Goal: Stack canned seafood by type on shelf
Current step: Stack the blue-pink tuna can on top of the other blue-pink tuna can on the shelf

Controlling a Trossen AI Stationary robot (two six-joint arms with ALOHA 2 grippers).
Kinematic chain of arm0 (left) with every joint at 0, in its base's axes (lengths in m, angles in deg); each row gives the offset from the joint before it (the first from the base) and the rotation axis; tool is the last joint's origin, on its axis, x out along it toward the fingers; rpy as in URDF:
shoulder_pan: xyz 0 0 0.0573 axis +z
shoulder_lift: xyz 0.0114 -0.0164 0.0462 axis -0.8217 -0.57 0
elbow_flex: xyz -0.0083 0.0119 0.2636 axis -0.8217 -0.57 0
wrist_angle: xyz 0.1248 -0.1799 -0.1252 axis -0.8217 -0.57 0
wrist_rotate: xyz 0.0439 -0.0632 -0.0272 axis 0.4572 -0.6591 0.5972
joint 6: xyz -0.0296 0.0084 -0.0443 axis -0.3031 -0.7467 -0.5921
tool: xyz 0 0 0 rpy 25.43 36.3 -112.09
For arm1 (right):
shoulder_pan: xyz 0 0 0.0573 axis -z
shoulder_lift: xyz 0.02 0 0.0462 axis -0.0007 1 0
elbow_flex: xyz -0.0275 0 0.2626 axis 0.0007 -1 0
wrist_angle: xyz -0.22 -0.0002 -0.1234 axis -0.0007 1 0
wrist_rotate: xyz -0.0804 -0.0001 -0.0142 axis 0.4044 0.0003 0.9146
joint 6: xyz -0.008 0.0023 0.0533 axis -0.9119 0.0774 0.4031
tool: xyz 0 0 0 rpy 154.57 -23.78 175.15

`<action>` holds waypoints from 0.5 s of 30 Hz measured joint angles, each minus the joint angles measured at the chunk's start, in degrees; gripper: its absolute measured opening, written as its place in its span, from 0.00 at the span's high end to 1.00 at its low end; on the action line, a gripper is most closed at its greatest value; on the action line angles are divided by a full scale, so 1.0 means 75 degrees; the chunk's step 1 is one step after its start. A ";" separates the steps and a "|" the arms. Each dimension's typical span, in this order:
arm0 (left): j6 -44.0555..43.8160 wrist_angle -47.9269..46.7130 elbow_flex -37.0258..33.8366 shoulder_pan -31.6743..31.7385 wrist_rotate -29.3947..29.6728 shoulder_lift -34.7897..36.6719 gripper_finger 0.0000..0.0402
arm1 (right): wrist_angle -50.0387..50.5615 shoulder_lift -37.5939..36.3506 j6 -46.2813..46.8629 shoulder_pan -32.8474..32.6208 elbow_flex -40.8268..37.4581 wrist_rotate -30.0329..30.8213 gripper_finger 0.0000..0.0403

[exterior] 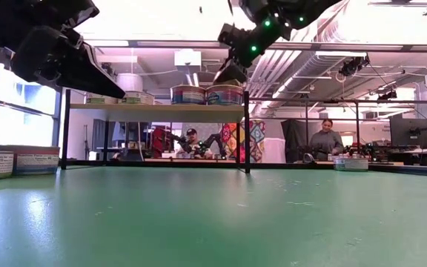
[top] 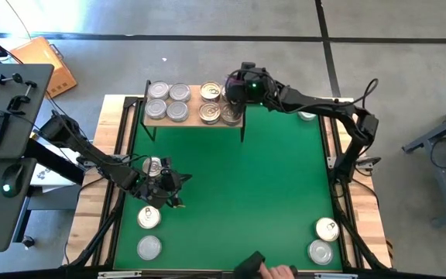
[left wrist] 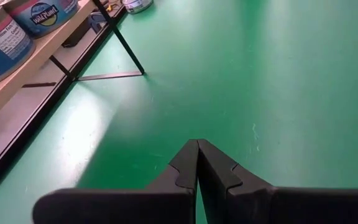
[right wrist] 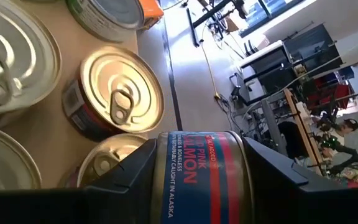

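My right gripper holds the salmon can [right wrist: 204,180] over the gold-lidded cans and needs to open now, as the salmon can would rest on the stack.
The shelf [top: 196,122], a light-wood board on thin black legs, stands at the mat's far edge. Silver-lidded cans [top: 167,101] sit on its left half and gold-lidded cans [top: 210,113] on its right. My right gripper [top: 232,87] hovers over the shelf's right end, shut on a blue-and-red salmon can [right wrist: 204,180] just above the gold lids [right wrist: 123,99]. From above, the gripper hides this can. My left gripper [left wrist: 197,165] is shut and empty over the mat's near left, beside a loose can [top: 152,165]. My right gripper pinches the salmon can by its two flat ends [right wrist: 161,186], one finger [right wrist: 126,177] on each, so the label wall faces the wrist camera. The fingers reach in nearly level from the table's right. Whether the can touches the gold-lidded can under it [right wrist: 101,163] I cannot tell.
Loose cans lie on the green mat at near left [top: 149,218] [top: 149,247], near right [top: 327,229] [top: 320,251] and far right under my right arm [top: 307,115]. A person's hand [top: 281,271] shows at the near edge. The mat's middle [top: 238,178] is bare.
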 joint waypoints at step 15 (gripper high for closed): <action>0.0000 0.0020 0.0003 0.0000 0.0000 0.0000 1.00 | -0.0174 0.0110 0.0688 0.0030 0.0000 -0.0004 0.44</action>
